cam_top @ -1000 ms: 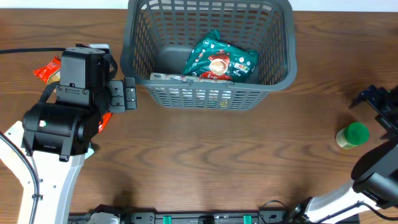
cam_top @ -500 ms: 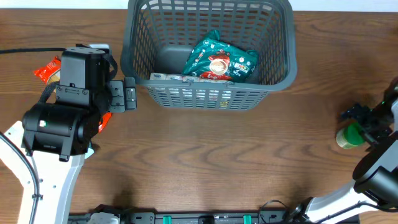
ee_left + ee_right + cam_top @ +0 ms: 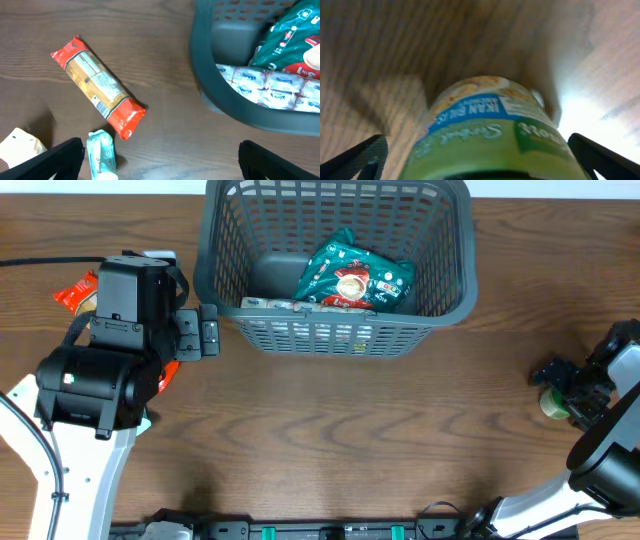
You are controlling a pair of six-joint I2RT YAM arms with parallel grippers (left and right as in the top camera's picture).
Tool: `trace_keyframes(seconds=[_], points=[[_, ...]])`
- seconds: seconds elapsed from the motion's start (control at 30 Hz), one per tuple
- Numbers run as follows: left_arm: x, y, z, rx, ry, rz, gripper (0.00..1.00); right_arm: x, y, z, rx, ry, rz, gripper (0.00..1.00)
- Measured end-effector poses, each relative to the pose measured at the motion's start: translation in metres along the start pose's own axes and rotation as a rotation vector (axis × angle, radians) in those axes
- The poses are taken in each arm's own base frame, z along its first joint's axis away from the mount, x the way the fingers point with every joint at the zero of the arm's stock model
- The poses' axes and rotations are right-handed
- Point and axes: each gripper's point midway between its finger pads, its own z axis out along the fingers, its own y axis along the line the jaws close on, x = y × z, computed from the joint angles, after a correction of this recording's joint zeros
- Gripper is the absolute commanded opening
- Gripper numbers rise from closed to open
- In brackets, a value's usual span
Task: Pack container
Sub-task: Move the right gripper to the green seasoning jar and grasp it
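Note:
The jar sits deep between my right gripper's open fingers, so it is time to close on the green-lidded jar (image 3: 550, 404) (image 3: 485, 130) now.
The dark grey basket (image 3: 340, 330) stands at the back centre and holds a green snack bag (image 3: 352, 275) and a wrapped multipack (image 3: 272, 305); its near corner shows in the left wrist view (image 3: 225, 105). My left gripper (image 3: 203, 333) is open and empty (image 3: 160, 162), beside the basket's left wall. A red-ended biscuit pack (image 3: 97, 85) and a teal sachet (image 3: 101, 155) lie near it. My right gripper (image 3: 562, 385) is open and straddles a green-lidded jar (image 3: 550, 404). The jar (image 3: 485, 130) fills the space between the fingers; I cannot tell whether they touch it.
A white packet (image 3: 17, 146) lies at the left wrist view's lower left. A red packet (image 3: 75, 292) shows beside the left arm. A black cable (image 3: 50, 262) runs from the left edge to that arm. The jar stands near the table's right edge.
My right gripper has moved left and toward the front, from behind the jar to around it. The left arm and the basket have not moved.

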Motion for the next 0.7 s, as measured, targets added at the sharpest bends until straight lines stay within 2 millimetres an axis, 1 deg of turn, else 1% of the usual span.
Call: trace_keyframes(seconds=[0.07, 0.17, 0.23, 0.27, 0.37, 0.43, 0.47, 0.5, 0.53, 0.57, 0.7], points=[[0.0, 0.0, 0.0, 0.0, 0.0, 0.0, 0.99, -0.001, 0.0006, 0.0, -0.003, -0.006, -0.007, 0.89], [0.0, 0.0, 0.0, 0.0, 0.0, 0.0, 0.99, -0.002, 0.001, 0.0, -0.005, -0.01, -0.023, 0.77], [0.0, 0.0, 0.0, 0.0, 0.0, 0.0, 0.99, -0.0025, 0.0011, -0.0002, -0.006, -0.013, -0.027, 0.67], [0.0, 0.0, 0.0, 0.0, 0.0, 0.0, 0.99, -0.0026, 0.0014, -0.0003, -0.008, -0.013, -0.029, 0.64], [0.0, 0.0, 0.0, 0.0, 0.0, 0.0, 0.98, -0.0027, 0.0017, -0.0004, -0.01, -0.015, -0.032, 0.52], [0.0, 0.0, 0.0, 0.0, 0.0, 0.0, 0.99, -0.003, 0.0019, -0.0005, -0.01, -0.017, -0.03, 0.39], [0.0, 0.0, 0.0, 0.0, 0.0, 0.0, 0.99, -0.0029, 0.0018, -0.0004, -0.01, -0.016, -0.03, 0.3], [0.0, 0.0, 0.0, 0.0, 0.0, 0.0, 0.99, -0.0029, 0.0019, -0.0004, -0.01, -0.017, -0.03, 0.19], [0.0, 0.0, 0.0, 0.0, 0.0, 0.0, 0.98, -0.0029, 0.002, -0.0005, -0.011, -0.017, -0.031, 0.06], [0.0, 0.0, -0.0001, 0.0, 0.0, 0.0, 0.99, -0.0029, 0.0025, -0.0005, -0.014, -0.017, -0.031, 0.01], [0.0, 0.0, 0.0, 0.0, 0.0, 0.0, 0.99, -0.0024, 0.0059, -0.0008, -0.029, -0.015, -0.037, 0.01]])
